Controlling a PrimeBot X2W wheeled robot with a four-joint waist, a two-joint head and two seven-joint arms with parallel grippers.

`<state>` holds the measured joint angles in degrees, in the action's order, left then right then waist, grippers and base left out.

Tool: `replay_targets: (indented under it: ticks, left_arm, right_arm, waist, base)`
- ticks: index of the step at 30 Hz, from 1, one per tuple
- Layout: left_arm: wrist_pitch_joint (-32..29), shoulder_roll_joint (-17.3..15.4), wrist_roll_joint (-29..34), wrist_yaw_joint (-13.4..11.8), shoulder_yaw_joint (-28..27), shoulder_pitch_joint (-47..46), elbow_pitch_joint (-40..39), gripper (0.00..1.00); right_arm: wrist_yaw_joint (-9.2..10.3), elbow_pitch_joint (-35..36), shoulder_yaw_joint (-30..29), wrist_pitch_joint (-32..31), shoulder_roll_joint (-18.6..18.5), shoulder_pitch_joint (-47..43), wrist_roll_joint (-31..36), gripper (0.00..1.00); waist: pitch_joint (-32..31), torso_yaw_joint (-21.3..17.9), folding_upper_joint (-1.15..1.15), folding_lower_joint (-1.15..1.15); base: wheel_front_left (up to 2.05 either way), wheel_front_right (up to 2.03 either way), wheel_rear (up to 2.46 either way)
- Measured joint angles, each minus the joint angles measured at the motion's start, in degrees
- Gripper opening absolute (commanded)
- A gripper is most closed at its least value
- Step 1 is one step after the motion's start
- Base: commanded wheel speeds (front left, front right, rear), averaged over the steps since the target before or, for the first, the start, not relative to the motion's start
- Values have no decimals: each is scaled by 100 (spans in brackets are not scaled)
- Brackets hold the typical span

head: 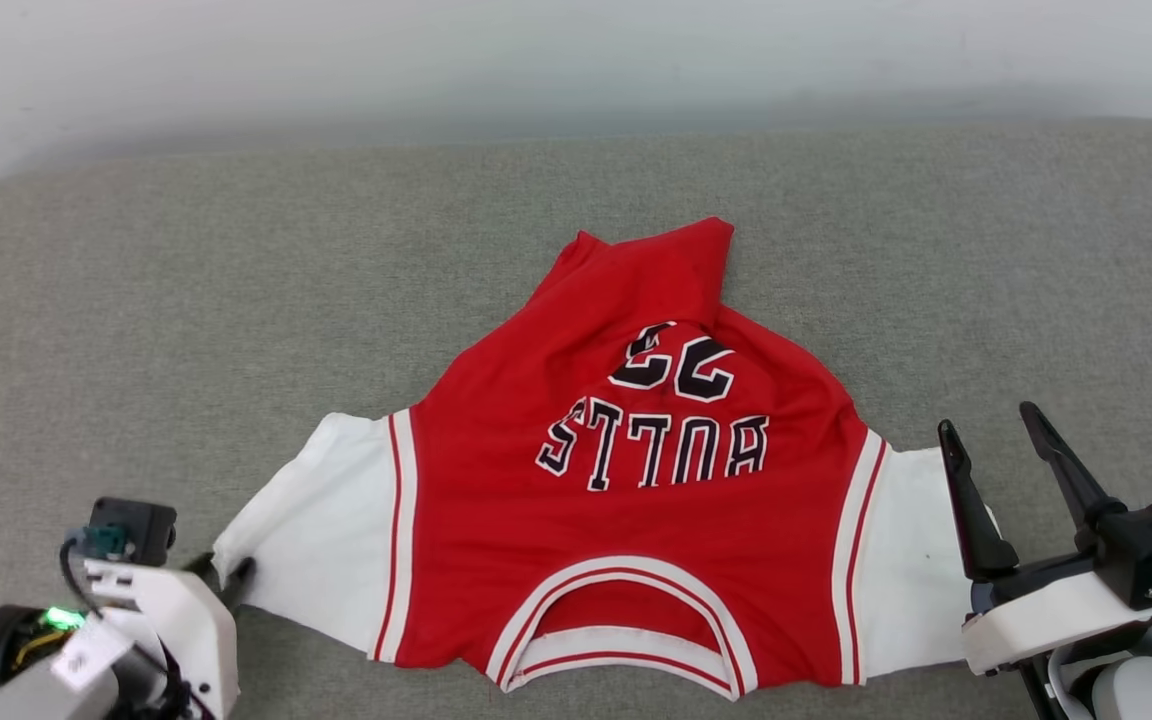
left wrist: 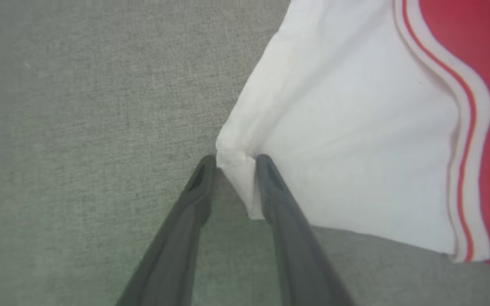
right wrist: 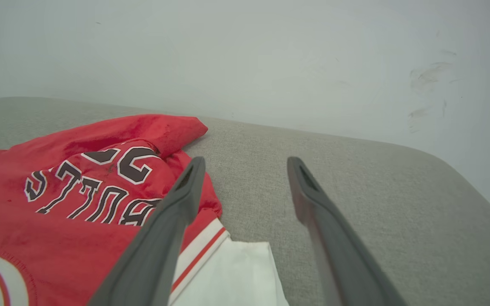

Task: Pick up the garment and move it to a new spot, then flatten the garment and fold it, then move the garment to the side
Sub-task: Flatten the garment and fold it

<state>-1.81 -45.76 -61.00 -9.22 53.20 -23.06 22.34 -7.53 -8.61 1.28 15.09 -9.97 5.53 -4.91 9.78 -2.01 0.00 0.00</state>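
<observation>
The left gripper pinches the garment by the white sleeve's hem corner (head: 225, 559) next, which puckers up loose while the red body (head: 632, 522) lies bunched up at its far end.
The garment (head: 636, 500) is a red jersey T-shirt with white sleeves, lying spread on the grey surface with its collar nearest me and the black lettering facing up. Its far hem is bunched and folded over. My left gripper (head: 226, 572) is at the tip of the left sleeve. In the left wrist view its fingers (left wrist: 235, 163) stand slightly apart, and the corner of the white sleeve (left wrist: 355, 148) lies loose between them. My right gripper (head: 988, 418) hovers open over the right sleeve's outer edge, fingers (right wrist: 247, 161) wide with nothing between them; the garment (right wrist: 58, 204) lies to its left.
A grey fabric-covered surface (head: 186, 300) stretches all round the shirt, with bare room left, right and beyond it. A pale wall (head: 576, 60) runs along the far edge. The surface's rounded corner (right wrist: 462, 178) shows in the right wrist view.
</observation>
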Motion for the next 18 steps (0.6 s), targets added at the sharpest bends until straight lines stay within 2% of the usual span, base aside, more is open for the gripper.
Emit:
replay_targets:
  ticks: [5, 9, 13, 18]
  left_arm:
    - [233, -109, 244, 13, -121, -419, -85, 100]
    - [132, -261, 343, 75, -230, -891, -442, 100]
    - [-436, -476, 533, 268, -132, -1356, -712, 100]
    - [-1571, -580, 392, 648, 133, -1734, -882, 100]
  right_arm:
    - [0, 15, -41, 0, -1, -26, 0, 100]
    - [0, 36, -41, 0, 8, -35, 0, 100]
    - [0, 36, -31, 0, 11, -32, 0, 100]
    - [0, 36, -9, 0, 1, -7, 0, 100]
  waist:
    - [-100, 106, 0, 0]
    - [-143, 209, 0, 0]
    - [-123, 255, 0, 0]
    - [-87, 225, 0, 0]
  base:
    - [0, 0, 0]
    - [0, 0, 0]
    - [0, 0, 0]
    - [0, 0, 0]
